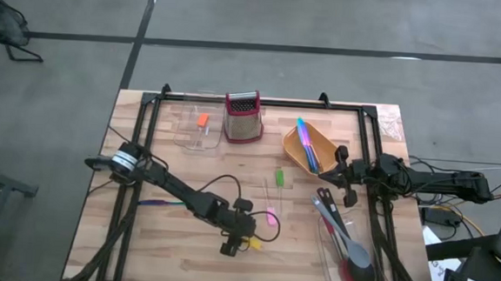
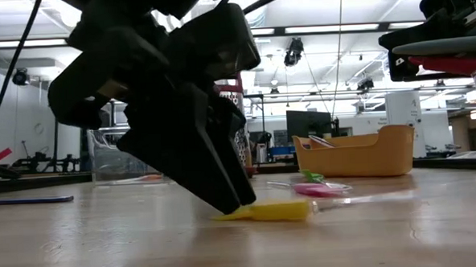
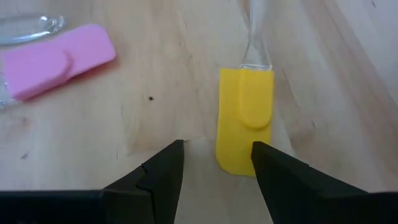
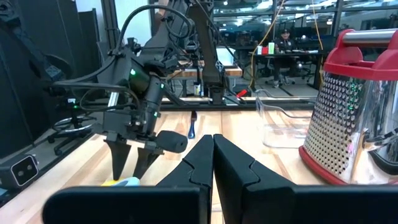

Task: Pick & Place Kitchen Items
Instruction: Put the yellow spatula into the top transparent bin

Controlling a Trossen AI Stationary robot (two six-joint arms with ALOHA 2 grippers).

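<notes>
One finger sits over the yellow head [image 3: 244,124] and the other off on wood. My left gripper shifts right in the wrist view, before closing on the head.
A yellow spatula-shaped piece [image 3: 244,118] with a clear handle [image 3: 256,37] lies flat on the wooden table, near the front middle [image 1: 254,243]. My left gripper [image 3: 214,146] is open and low over the end of the piece, fingers pointing down; it also shows in the low view [image 2: 229,200]. A pink piece [image 3: 53,59] lies flat close by, and a green one [image 1: 279,177] farther back. My right gripper [image 1: 340,170] is shut and empty, held above the table beside the orange tray [image 1: 300,155]. My left gripper comes slanting down from above at the yellow piece's free end [image 3: 239,165]. One finger [image 3: 273,171] stands right at that end's edge. I cannot tell whether it touches. The piece lies flat on the table.
A red-topped steel grater [image 1: 243,116] and a clear bin [image 1: 185,136] holding an orange piece [image 1: 202,118] stand at the back. The orange tray holds blue and purple utensils [image 1: 307,142]. A clear bin at front right holds long black and grey spoons [image 1: 348,247]. A purple-blue utensil [image 1: 155,203] lies under my left arm.
</notes>
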